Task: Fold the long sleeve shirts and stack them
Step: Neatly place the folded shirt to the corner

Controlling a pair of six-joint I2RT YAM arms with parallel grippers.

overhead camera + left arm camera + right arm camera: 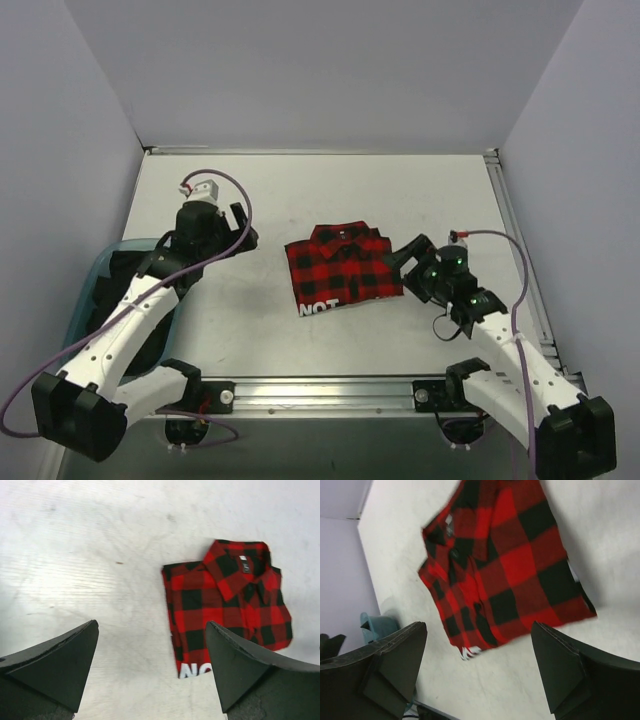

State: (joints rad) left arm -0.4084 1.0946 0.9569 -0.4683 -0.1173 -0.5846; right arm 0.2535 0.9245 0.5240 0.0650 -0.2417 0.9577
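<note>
I should next grab the folded shirt with my right gripper by its near edge (355, 301) (524, 630), opposite the collar, to slide it for stacking.
A red-and-black checked long sleeve shirt (342, 266) lies folded into a compact rectangle on the white table, collar at the far edge and white lettering at the near-left corner. The same shirt (227, 602) fills the right half of the left wrist view, and the shirt (505, 565) fills the upper part of the right wrist view. My left gripper (240, 227) hovers open to the shirt's left, apart from it, with nothing between its fingers (65, 655). Just off the shirt's right edge my right gripper (405, 255) stands open and empty, its fingers (570, 670) wide apart over bare table.
A teal bin (95, 285) with dark contents sits at the table's left edge, partly under my left arm. Grey walls close in the left, right and back. A metal rail (330, 392) runs along the near edge between the arm bases.
</note>
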